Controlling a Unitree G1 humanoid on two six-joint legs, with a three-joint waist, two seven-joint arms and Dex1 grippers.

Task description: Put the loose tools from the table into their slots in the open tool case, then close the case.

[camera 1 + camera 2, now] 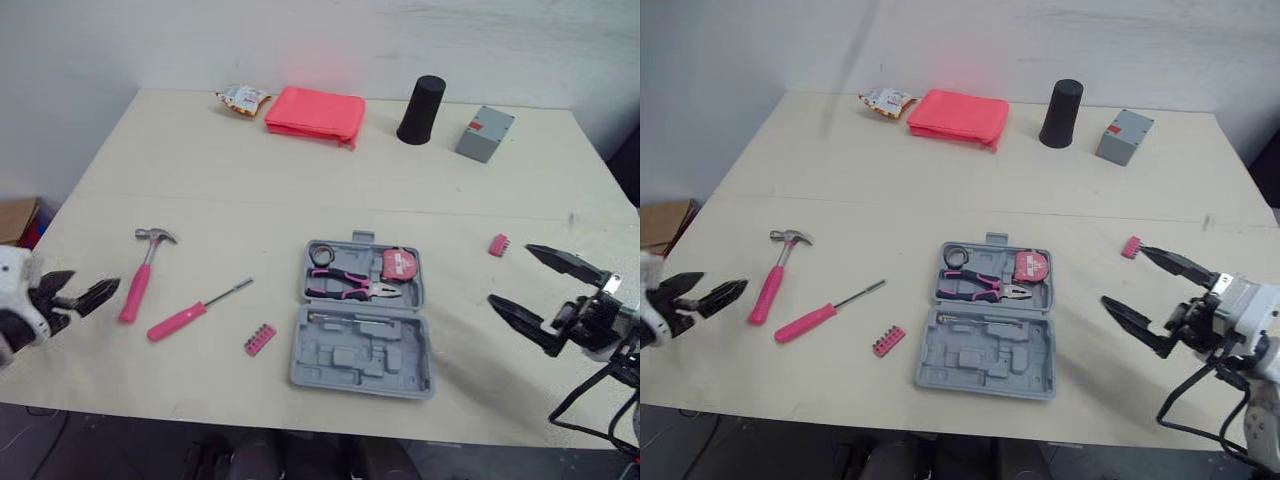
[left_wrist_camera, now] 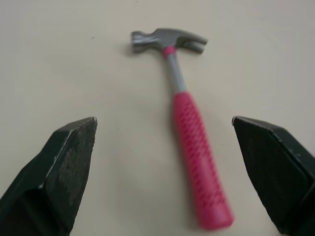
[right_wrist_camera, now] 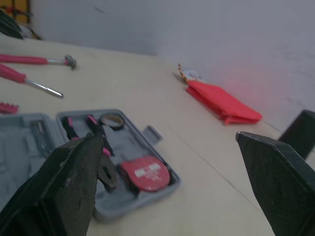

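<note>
The hammer's head widens into a curved claw (image 1: 168, 237), so my left gripper needs to grab the hammer next by its pink handle (image 1: 135, 291), where the sides are straight.
The grey tool case (image 1: 330, 365) lies open at the table's front middle. Pink-handled pliers (image 1: 350, 288), a pink tape measure (image 1: 400, 265) and a roll of tape (image 1: 321, 254) sit in its far half. Left of the case lie a pink-handled hammer (image 1: 145, 270), a pink screwdriver (image 1: 195, 312) and a pink bit holder (image 1: 260, 340). A second pink bit holder (image 1: 499, 245) lies right of the case. My left gripper (image 1: 92, 283) is open just left of the hammer's handle (image 2: 197, 147), holding nothing. Right of the case, my right gripper (image 1: 510, 273) is open and empty, close to the second bit holder.
Along the far edge are a snack packet (image 1: 241, 98), a folded pink cloth (image 1: 315, 113), a black cup (image 1: 421, 110) and a grey box (image 1: 484, 133). A cardboard box (image 1: 15, 218) stands off the table's left side.
</note>
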